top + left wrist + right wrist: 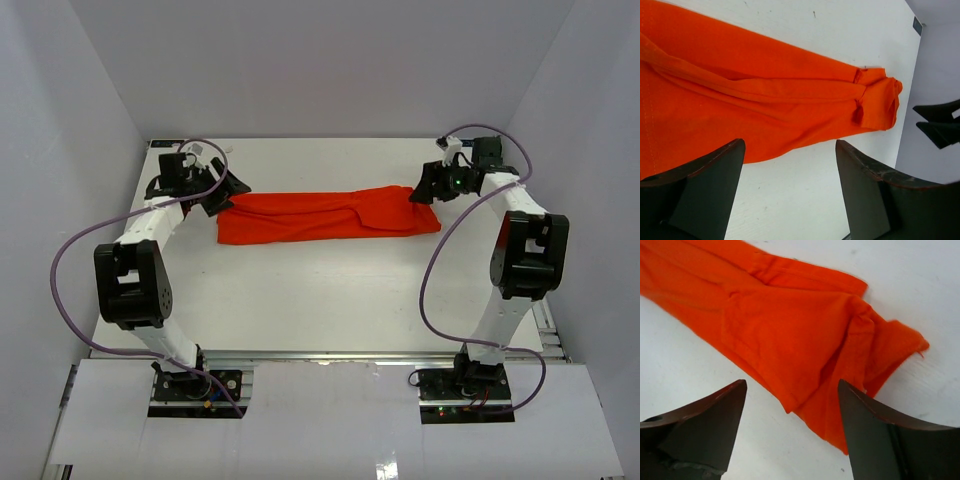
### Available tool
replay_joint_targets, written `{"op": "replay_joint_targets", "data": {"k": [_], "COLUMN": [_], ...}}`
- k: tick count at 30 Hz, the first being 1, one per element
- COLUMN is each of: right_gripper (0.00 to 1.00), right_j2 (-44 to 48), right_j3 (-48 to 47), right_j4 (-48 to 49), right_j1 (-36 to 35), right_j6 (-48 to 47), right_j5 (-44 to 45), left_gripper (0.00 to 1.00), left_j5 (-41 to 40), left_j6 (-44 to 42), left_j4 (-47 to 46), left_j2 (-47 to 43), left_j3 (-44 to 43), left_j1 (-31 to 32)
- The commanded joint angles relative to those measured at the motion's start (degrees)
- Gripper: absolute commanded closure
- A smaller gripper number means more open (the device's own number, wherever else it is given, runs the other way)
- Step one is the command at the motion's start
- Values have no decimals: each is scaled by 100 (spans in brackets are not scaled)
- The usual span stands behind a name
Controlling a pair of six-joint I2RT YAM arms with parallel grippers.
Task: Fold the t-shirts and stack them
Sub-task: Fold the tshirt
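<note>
I should next use my right gripper to grab the bunched folded layers at the sleeve end of the orange-red t-shirt [325, 214], so that I can fold that end inward.
The orange-red t-shirt [325, 214] lies on the white table as a long narrow folded strip running left to right. My left gripper [222, 193] is open and empty at the strip's left end; in the left wrist view the shirt [750, 105] lies just beyond the fingertips [730, 155]. My right gripper [428, 187] is open and empty at the right end; in the right wrist view the shirt's folded layers and a sleeve [800, 330] lie between and beyond the fingertips [852, 400].
The white table [330, 290] is closed in by grey walls at the back and sides. Purple cables loop beside each arm. The right gripper's fingers show far off in the left wrist view [940, 125].
</note>
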State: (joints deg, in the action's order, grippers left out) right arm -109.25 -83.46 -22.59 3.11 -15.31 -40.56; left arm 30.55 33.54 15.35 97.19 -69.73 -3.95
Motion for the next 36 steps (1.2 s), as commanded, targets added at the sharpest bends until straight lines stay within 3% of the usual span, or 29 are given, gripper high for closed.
{"op": "replay_joint_targets", "data": {"k": [1, 2, 4, 19, 36], "right_gripper": [17, 16, 0, 0, 0], "right_j2": [-95, -114, -210, -1274, -1634], "right_j3": [-188, -188, -153, -873, -672], "right_j4": [9, 35, 176, 158, 299], "right_j1": [49, 49, 49, -56, -478], "right_j6": [758, 766, 793, 1214, 1487], "right_j5": [811, 830, 952, 1576, 1550], "left_gripper": [15, 15, 15, 15, 15], "left_j5": [531, 558, 575, 180, -22], "left_j6": [-339, -331, -261, 3, 311], "left_j4": [-217, -191, -200, -138, -103], "left_j2": [-104, -25, 28, -340, -1061], "left_j3": [56, 65, 91, 373, 926], "left_j1": [-1, -10, -1, -1, -1]}}
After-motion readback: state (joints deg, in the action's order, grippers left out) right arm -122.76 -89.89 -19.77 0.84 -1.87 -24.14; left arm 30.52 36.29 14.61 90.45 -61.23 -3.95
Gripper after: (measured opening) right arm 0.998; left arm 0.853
